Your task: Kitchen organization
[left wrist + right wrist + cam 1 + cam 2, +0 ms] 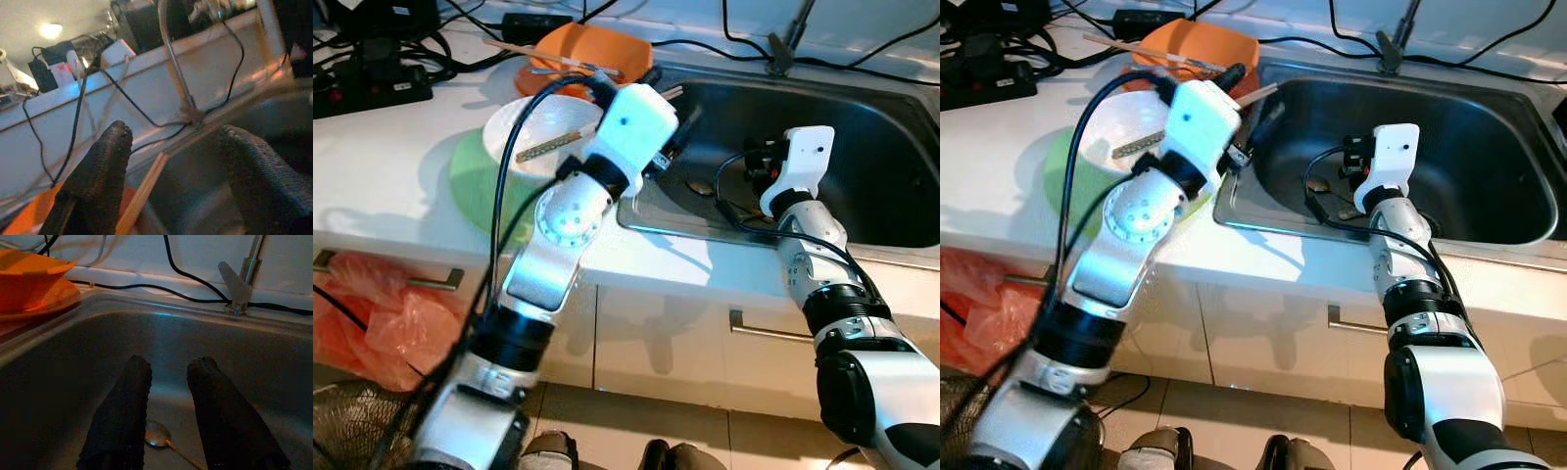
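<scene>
The white bowl's side [499, 152] surrounds the patterned end of the wooden chopstick, so the robot's left gripper will next grab the chopstick by its plain end, which sticks out over the sink.
A steel sink [871, 127] is set in the white counter [382, 166]. My left gripper [677, 125] hovers open over the sink's left rim. A wooden chopstick [142, 196] lies past its spread fingers [102, 171] without being pinched. Left of it a white bowl [533, 122] holding a utensil [548, 145] sits on a green plate [475, 181]. Behind that is an orange bowl [597, 47]. My right gripper [168, 367] is low inside the sink, open. A metal spoon [157, 434] rests on the sink floor just under its fingers [122, 411].
The faucet [247, 274] rises at the sink's back rim. A black power strip [372, 83] and several cables lie at the back left. Below the counter are cabinet handles [769, 331] and an orange plastic bag [372, 313].
</scene>
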You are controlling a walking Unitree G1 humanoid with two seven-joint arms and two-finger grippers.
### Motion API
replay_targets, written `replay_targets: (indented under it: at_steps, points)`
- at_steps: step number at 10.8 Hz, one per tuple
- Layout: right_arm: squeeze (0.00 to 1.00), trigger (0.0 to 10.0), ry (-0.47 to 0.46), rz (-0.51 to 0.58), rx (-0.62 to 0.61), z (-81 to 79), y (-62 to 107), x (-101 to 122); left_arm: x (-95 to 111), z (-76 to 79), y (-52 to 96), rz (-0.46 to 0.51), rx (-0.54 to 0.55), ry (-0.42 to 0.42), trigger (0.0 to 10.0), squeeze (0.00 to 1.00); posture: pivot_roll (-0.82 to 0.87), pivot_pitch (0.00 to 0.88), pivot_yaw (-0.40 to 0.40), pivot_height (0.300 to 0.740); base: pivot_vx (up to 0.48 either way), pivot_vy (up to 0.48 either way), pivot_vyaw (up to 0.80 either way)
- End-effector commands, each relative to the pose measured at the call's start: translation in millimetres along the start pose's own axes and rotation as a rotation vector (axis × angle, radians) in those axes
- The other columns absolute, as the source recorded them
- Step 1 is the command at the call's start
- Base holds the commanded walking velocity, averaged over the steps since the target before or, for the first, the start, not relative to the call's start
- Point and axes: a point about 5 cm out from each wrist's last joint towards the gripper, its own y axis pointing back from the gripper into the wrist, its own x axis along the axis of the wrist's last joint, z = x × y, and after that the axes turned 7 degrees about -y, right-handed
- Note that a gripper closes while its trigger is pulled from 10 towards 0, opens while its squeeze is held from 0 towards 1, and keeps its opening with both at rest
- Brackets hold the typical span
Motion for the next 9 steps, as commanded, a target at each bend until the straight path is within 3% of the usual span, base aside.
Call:
replay_targets:
  at_steps: [1, 2, 5, 9]
  points:
    - [0.0, 10.0, -0.006, -0.007, 0.006, -2.5, -2.0, 1.4, 4.8, 1.1, -6.6, -0.017, -0.026, -0.067, 10.0, 1.0, 0.21, 0.142, -0.071, 0.74, 0.0, 0.0, 0.0]
    - [0.0, 10.0, -0.007, -0.008, 0.007, -2.9, -2.1, 1.0, 1.8, 1.9, -9.9, -0.053, -0.05, -0.125, 10.0, 0.0, 0.21, 0.141, -0.07, 0.74, 0.0, 0.0, 0.0]
    - [0.0, 10.0, -0.009, -0.013, 0.01, -3.5, -1.9, -0.1, -3.0, 2.7, -21.3, -0.112, -0.086, -0.148, 10.0, 0.0, 0.21, 0.138, -0.066, 0.74, 0.0, 0.0, 0.0]
    - [0.0, 10.0, -0.012, -0.015, 0.025, -9.4, -2.0, -2.4, 8.7, 1.0, -52.2, -0.178, -0.103, -0.222, 10.0, 0.0, 0.21, 0.126, -0.056, 0.74, 0.0, 0.0, 0.0]
